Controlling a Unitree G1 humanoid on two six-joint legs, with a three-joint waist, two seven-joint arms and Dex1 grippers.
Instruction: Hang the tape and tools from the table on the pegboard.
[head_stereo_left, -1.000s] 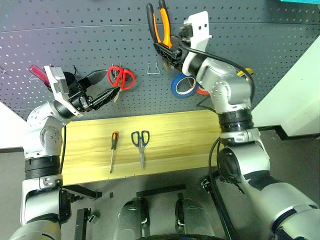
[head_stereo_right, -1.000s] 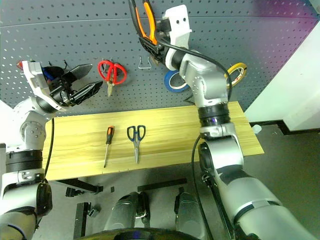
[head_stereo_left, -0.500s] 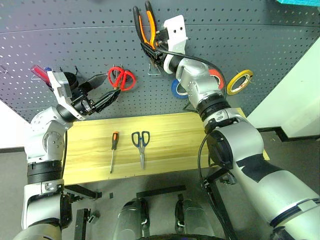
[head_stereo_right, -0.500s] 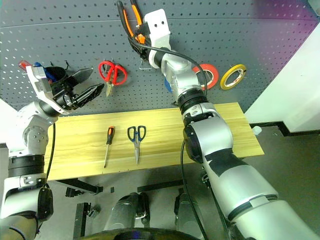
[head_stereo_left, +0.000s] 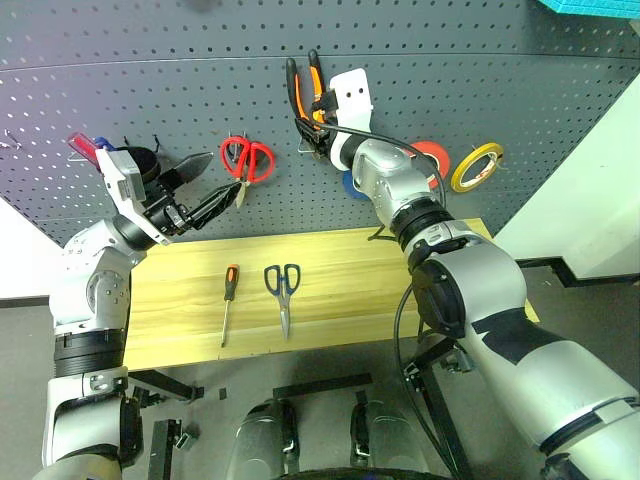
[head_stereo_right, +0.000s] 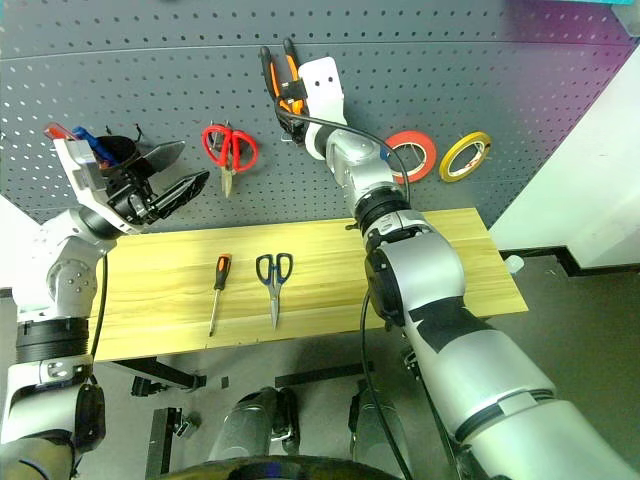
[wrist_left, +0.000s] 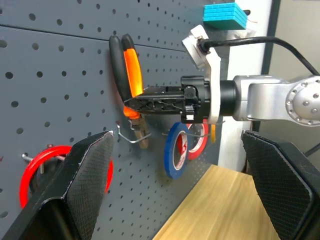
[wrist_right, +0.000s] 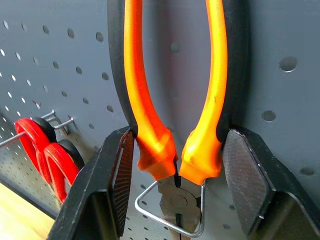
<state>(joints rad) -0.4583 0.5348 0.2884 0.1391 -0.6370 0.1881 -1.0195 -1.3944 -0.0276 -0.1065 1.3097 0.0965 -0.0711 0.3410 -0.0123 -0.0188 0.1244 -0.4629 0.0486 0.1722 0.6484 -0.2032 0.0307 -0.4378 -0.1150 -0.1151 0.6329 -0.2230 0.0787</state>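
The pliers' metal head (wrist_right: 179, 202) sits inside the wire hook in the right wrist view. My right gripper should open now, because the pliers would hang.
The pliers (wrist_right: 172, 90) with orange-and-black handles stand upright against the dark pegboard (head_stereo_left: 520, 80), handles up, head at a wire hook (wrist_right: 167, 222). My right gripper (head_stereo_left: 313, 122) is shut on them just above the head. The blue tape (wrist_left: 174, 150) hangs on the board, partly behind my right arm. On the wooden table (head_stereo_left: 350, 270) lie the screwdriver (head_stereo_left: 228, 298) and the dark-handled scissors (head_stereo_left: 283, 288). My left gripper (head_stereo_left: 225, 170) is open and holds nothing, in front of the board at the left.
Red-handled scissors (head_stereo_left: 246, 158) hang just past my left gripper. A red tape roll (head_stereo_left: 434, 153) and a yellow one (head_stereo_left: 476, 165) hang to the right of the pliers. A black cup with red and blue sticks (head_stereo_left: 88, 146) sits on the board at far left.
My right gripper has brought the pliers down the pegboard and a little left, so their head now sits at the wire hook. The left gripper has stayed put and open.
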